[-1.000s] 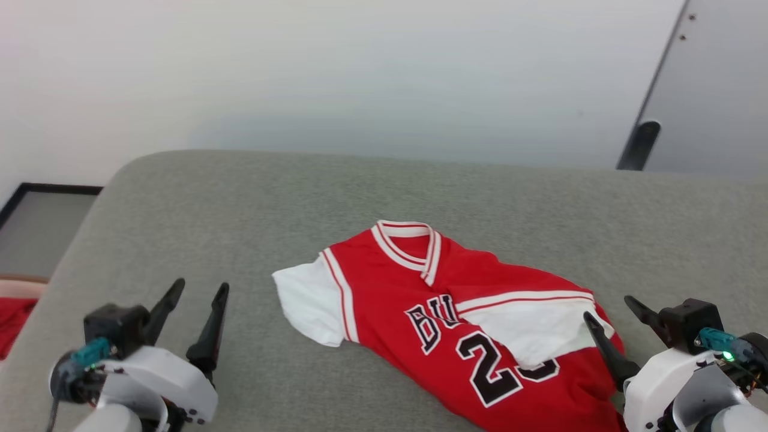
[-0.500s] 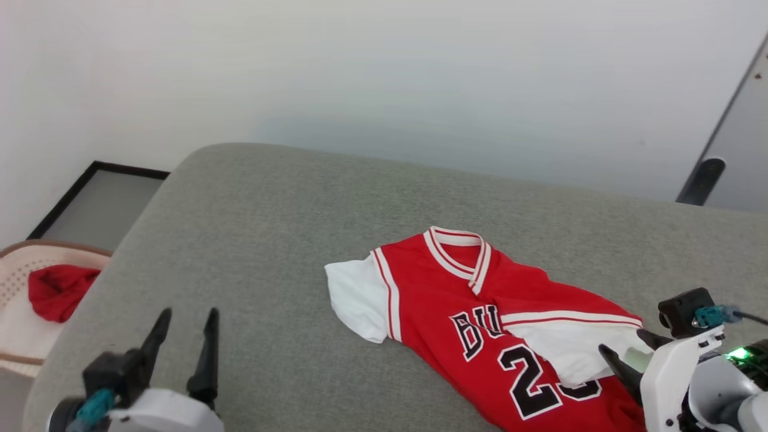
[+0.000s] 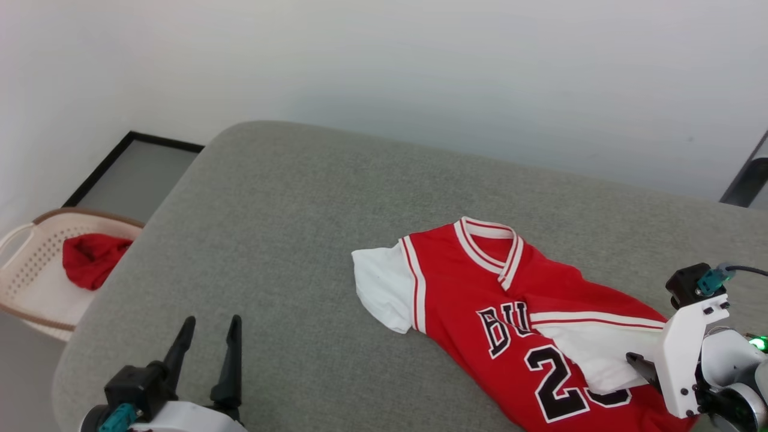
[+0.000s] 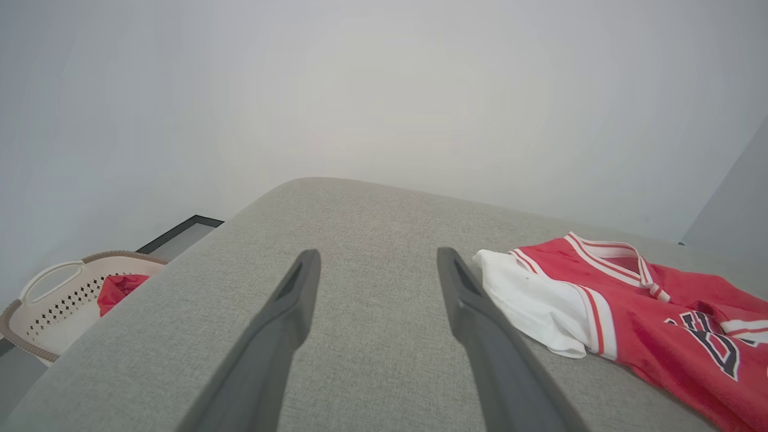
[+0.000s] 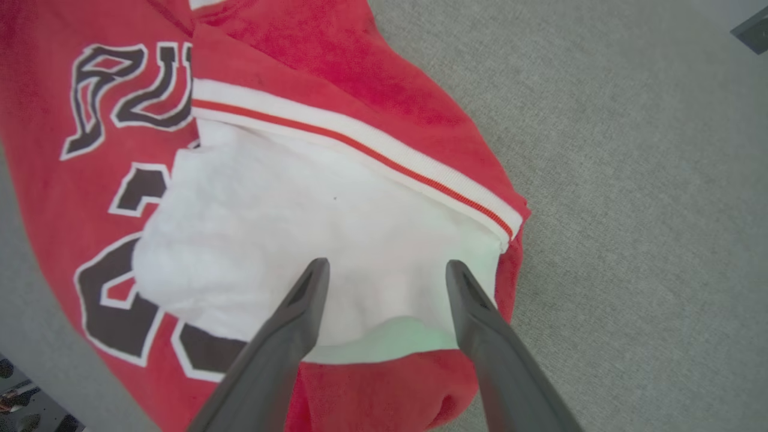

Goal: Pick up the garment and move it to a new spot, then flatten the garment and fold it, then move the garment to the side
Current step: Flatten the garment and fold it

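Observation:
The right gripper grabs the folded sleeve by its open hem edge (image 5: 392, 342) next, where a wavy edge (image 5: 404, 324) rises while the rest of the sleeve lies flat.
The garment (image 3: 474, 288), a red jersey with white sleeves and black lettering, lies rumpled on the grey cushioned surface (image 3: 288, 198), right of centre. One white sleeve (image 5: 288, 234) is folded over its chest. My right gripper (image 5: 387, 264) is open, pointing down, with its fingertips just above that folded sleeve and nothing between them. In the head view it sits at the lower right (image 3: 645, 366), partly hidden by its own wrist. My left gripper (image 3: 212, 324) stands open at the lower left over bare cushion. It is well left of the garment (image 4: 648, 312), with an empty gap between its fingertips (image 4: 378, 255).
A cream perforated basket (image 3: 30, 282) holding a plain red cloth (image 3: 90, 261) stands on the floor beyond the surface's left edge. A dark-framed panel (image 3: 132, 174) lies behind it. A white wall rises behind the surface. Bare cushion stretches left of and behind the garment.
The camera has swung left, bringing the basket into view. My right gripper has tipped down over the folded white sleeve. Both grippers stay open.

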Controlling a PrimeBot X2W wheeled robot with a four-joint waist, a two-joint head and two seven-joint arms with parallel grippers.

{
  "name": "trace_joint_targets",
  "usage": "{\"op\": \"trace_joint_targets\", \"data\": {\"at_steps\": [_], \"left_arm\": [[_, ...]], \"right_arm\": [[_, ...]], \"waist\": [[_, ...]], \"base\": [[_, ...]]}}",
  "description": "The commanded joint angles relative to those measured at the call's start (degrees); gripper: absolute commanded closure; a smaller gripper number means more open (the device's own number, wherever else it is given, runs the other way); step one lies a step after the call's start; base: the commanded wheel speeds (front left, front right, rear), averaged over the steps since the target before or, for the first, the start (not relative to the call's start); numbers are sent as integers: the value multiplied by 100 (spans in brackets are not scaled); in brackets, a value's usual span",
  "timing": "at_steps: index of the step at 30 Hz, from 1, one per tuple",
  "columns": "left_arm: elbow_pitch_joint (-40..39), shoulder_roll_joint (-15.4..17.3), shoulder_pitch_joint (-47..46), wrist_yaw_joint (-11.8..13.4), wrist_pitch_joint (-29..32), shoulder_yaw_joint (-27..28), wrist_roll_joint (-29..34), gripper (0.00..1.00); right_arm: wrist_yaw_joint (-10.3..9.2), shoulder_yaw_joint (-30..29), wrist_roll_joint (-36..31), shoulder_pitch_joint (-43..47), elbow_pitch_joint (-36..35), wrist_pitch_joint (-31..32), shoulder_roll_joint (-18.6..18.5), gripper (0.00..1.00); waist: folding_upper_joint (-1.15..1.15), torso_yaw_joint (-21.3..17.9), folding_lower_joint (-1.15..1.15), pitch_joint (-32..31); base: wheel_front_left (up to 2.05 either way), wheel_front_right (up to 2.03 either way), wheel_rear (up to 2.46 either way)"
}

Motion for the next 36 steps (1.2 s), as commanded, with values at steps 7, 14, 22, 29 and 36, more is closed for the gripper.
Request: {"op": "trace_joint_targets", "data": {"at_steps": [7, 14, 22, 29, 36], "left_arm": [[22, -422, -69, -348, -9, 359, 428, 0], [68, -741, -85, -569, -9, 674, 712, 0], [74, -927, -18, -723, -10, 962, 915, 0], [114, -1031, -85, -784, -9, 1009, 1026, 0], [177, -1051, -136, -807, -9, 875, 1086, 0]], "right_arm": [[-6, -65, 130, -308, 501, 499, 211, 0], [-6, -111, 218, -494, 742, 508, 252, 100], [-6, -724, 551, -709, 711, 249, 257, 100], [-5, -1360, 71, -1033, 1116, -474, 287, 100], [-6, -2059, -984, -1420, 1906, -1553, 309, 100]], "waist": [[0, 208, 0, 219], [0, 260, 0, 268], [0, 165, 0, 276], [0, 132, 0, 283], [0, 215, 0, 302]], "base": [[0, 0, 0], [0, 0, 0], [0, 0, 0], [0, 0, 0], [0, 0, 0]]}}
